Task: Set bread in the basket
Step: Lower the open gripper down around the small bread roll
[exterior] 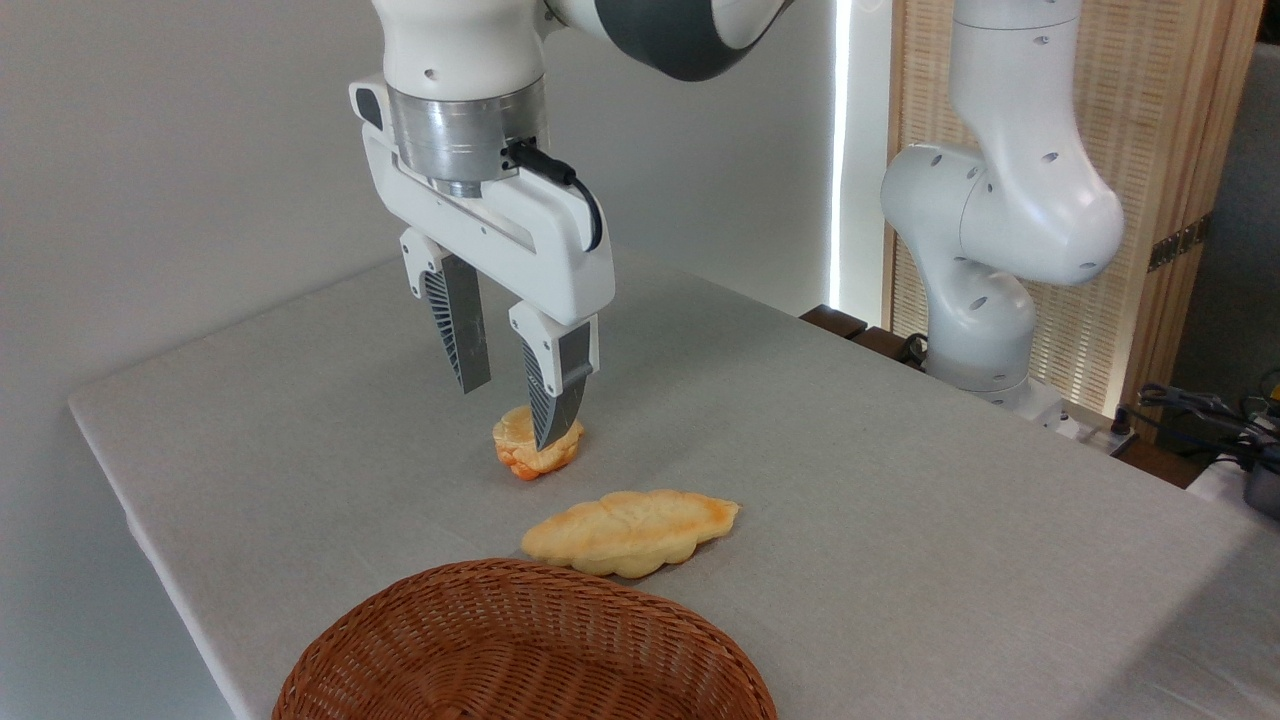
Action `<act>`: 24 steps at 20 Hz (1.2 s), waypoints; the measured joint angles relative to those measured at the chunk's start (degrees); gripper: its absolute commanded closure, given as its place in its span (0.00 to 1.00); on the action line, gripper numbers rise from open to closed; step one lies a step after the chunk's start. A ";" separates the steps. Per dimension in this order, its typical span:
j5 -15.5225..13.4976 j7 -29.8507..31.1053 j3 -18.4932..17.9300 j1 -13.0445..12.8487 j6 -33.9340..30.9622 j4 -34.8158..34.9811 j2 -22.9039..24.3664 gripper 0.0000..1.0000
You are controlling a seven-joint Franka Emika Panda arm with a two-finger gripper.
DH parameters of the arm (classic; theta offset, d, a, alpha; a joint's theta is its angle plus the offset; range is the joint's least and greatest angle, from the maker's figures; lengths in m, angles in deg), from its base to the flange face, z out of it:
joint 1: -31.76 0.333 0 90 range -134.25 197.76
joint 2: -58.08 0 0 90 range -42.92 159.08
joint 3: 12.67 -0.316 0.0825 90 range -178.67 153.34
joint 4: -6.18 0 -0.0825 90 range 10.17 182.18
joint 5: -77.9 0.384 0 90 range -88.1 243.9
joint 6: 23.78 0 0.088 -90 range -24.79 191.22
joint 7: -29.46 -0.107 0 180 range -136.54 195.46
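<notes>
My gripper is going to take hold of the small bun by its lumpy middle [523,440] next, so that it can put the bun into the basket [520,650].
The bread [522,450], a small lumpy golden-yellow bun with orange edges, lies on the grey table [850,480] a little left of centre. My gripper [510,418] hangs open just above it, pointing down. The right finger's tip stands in front of the bun and hides part of it, and the left finger ends higher, up and to the left. Nothing is held between the fingers. The basket [520,650], a reddish-brown woven wicker oval, sits at the table's front edge and is cut off by the bottom of the picture.
A longer, flat, pale golden loaf [630,532] lies between the bun and the basket. The arm's white base [990,250] rises at the table's far right edge. Cables and gear [1220,420] sit beyond the right side.
</notes>
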 measured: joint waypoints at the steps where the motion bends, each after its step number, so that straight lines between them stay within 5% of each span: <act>1: 0.00 0.00 0.13 -0.47 -0.01 0.47 0.02 0.00; 6: 0.00 0.00 0.56 -3.65 0.90 4.10 0.60 0.00; 16: 0.03 0.12 0.90 -11.70 12.93 21.08 6.60 0.00; 24: 0.03 0.12 0.92 -15.72 17.47 26.00 5.56 0.00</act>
